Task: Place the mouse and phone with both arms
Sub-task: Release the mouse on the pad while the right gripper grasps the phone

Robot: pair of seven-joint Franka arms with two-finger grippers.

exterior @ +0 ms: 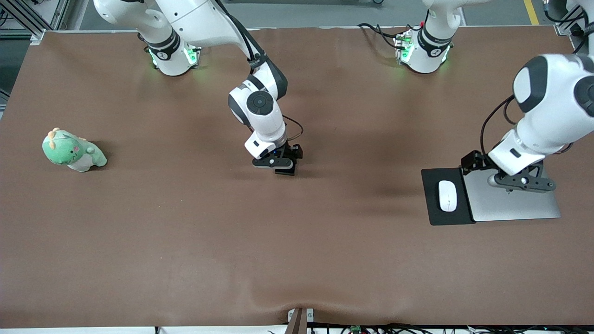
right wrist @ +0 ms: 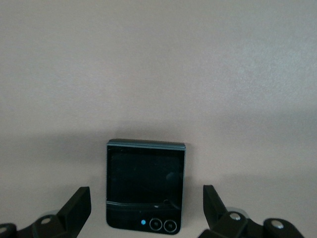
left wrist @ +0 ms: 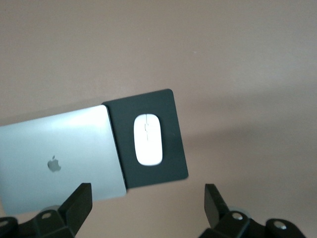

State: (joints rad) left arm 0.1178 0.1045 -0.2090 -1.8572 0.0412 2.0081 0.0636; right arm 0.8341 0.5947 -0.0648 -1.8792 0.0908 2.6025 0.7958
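Observation:
My right gripper grabs the black phone by its side edges next, to carry the phone over to the green plush dinosaur (exterior: 74, 150).
The white oval mouse (exterior: 448, 195) (left wrist: 147, 139) lies on a black mat (exterior: 434, 211) (left wrist: 171, 106) toward the left arm's end of the table. My left gripper (exterior: 524, 184) (left wrist: 147, 206) hangs open over the silver laptop (exterior: 515, 204) beside the mat, holding nothing. The black, nearly square phone (right wrist: 145, 173) lies flat on the table near the middle. My right gripper (exterior: 274, 163) (right wrist: 146, 206) is open just above it, one finger on each side, not touching it. In the front view only an edge of the phone (exterior: 286, 172) shows under the gripper.
The closed silver laptop (left wrist: 59, 153) lies against the mat's edge. A green plush dinosaur (exterior: 74, 150) sits toward the right arm's end of the table. Brown tabletop (exterior: 297, 241) stretches bare toward the front camera.

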